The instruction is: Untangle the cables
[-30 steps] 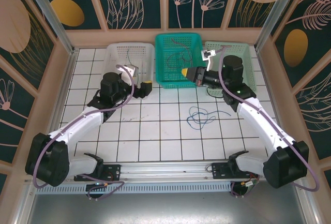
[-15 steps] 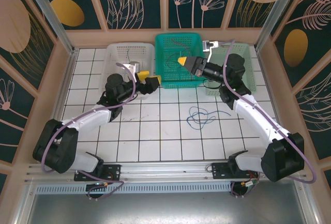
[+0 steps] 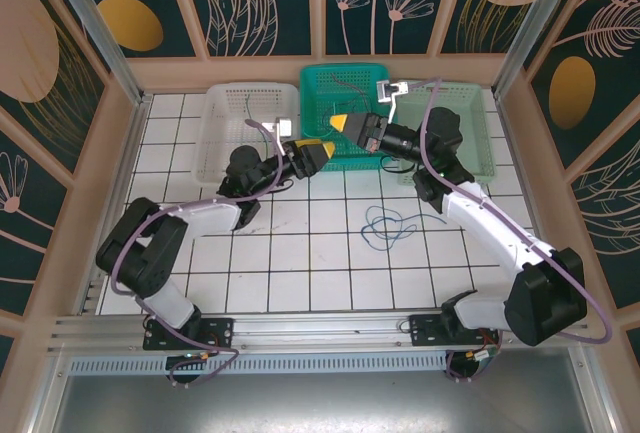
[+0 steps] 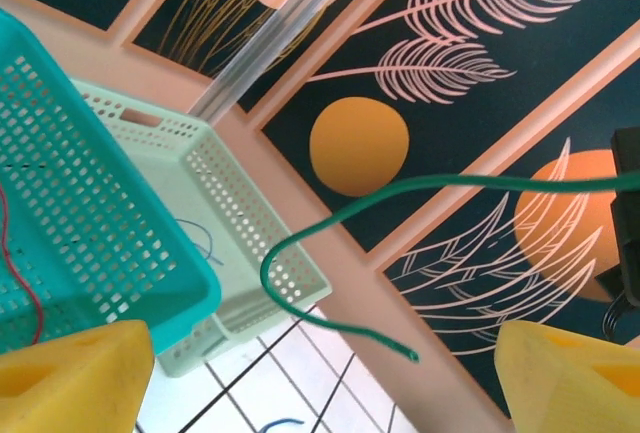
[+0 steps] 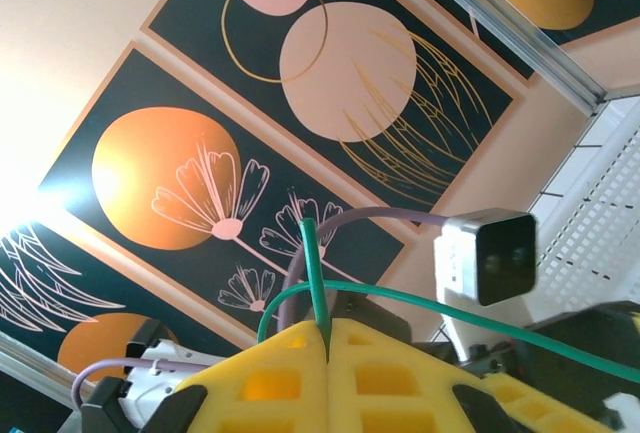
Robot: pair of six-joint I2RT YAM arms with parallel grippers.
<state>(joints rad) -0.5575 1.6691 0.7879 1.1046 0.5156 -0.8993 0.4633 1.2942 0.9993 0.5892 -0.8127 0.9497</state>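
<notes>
Next, my left gripper grabs the cable's loose end to draw the green cable out straight with both grippers and untangle it.
My right gripper hangs over the teal basket, shut on a thin green cable that pokes up from between its yellow pads and loops away to the right. My left gripper is close beside it, open. In the left wrist view the green cable curves through the air above the wide gap between the yellow fingers, touching neither, its free end hanging loose. A blue cable lies curled on the tiles. A dark red cable lies in the teal basket.
A white basket with a thin dark wire stands at the back left. A pale green basket at the back right holds a blue wire. Wooden walls close in the table on three sides.
The left gripper has swung right and forward, up to the right gripper. The right gripper has moved left over the teal basket, still holding the green cable. The left jaws have narrowed slightly.
</notes>
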